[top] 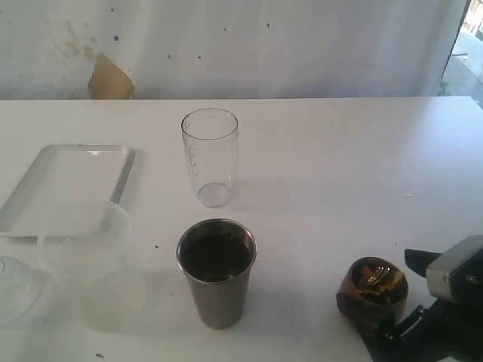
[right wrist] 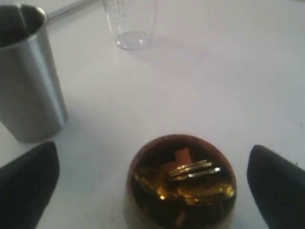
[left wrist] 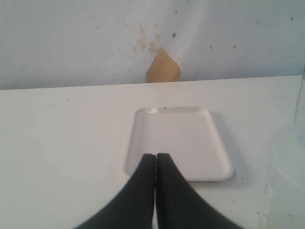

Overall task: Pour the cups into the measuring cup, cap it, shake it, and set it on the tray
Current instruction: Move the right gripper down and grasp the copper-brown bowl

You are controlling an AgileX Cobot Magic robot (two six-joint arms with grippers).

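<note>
I should grab the open brown cup upright with my right gripper next, by its outer sides below the cup's rim (top: 347,294), because loose golden pieces are inside the brown cup.
The steel tumbler (top: 216,271) stands upright at the front centre, dark inside. Behind it stands the clear measuring cup (top: 210,154), upright and empty-looking. The brown wooden cup (top: 372,290) sits at the front right with shiny golden pieces in it. In the right wrist view my right gripper (right wrist: 152,149) is open, one black finger (right wrist: 28,183) on each side of the brown cup (right wrist: 181,183), neither touching it. The tray (top: 64,188) lies at the left. My left gripper (left wrist: 156,156) is shut on nothing, short of the tray's (left wrist: 178,138) near edge.
A wide frosted plastic container (top: 94,264) stands in front of the tray, with a clear lid (top: 15,290) at the far left edge. A white wall with a brown patch (top: 110,79) runs behind the table.
</note>
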